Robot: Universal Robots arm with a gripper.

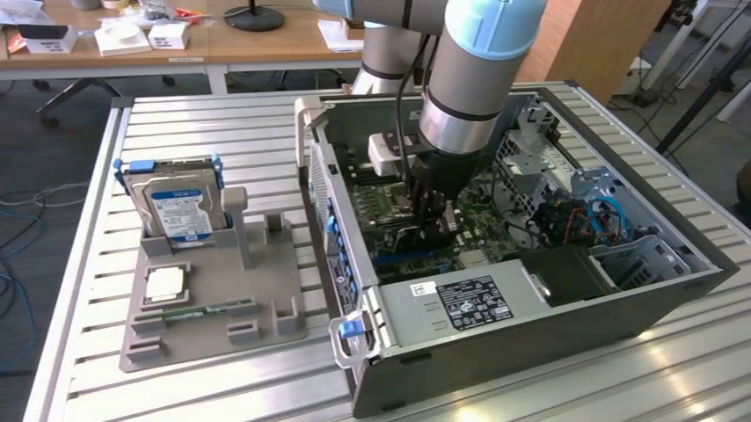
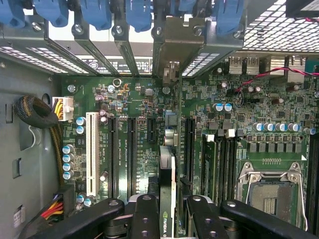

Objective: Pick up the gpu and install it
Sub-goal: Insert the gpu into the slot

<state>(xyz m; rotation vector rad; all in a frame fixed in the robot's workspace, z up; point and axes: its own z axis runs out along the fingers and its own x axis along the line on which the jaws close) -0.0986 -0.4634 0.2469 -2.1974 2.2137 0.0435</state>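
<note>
I need to let go of the GPU now with my gripper. The GPU is upright in line with the expansion slots, with its bracket at the rear slot covers.
My gripper (image 1: 430, 221) reaches down into the open computer case (image 1: 657, 294), just over the green motherboard (image 1: 481, 211). It is shut on the gpu (image 2: 167, 191), a thin black card seen edge-on between the two black fingers (image 2: 144, 216), with a green logo on its edge. The card stands upright over the motherboard (image 2: 129, 94), lined up along the long black expansion slots (image 2: 131, 154), its far end pointing at the metal rear slot covers (image 2: 172, 45). Whether the card's lower edge sits in a slot is hidden.
A grey fixture tray (image 1: 206, 321) at the exterior view's left holds a silver hard drive (image 1: 182, 211), a processor chip (image 1: 164, 281) and a green memory stick (image 1: 193, 309). Inside the case are the power supply (image 1: 470, 303), blue latches (image 2: 94, 12) and the CPU socket (image 2: 269, 191).
</note>
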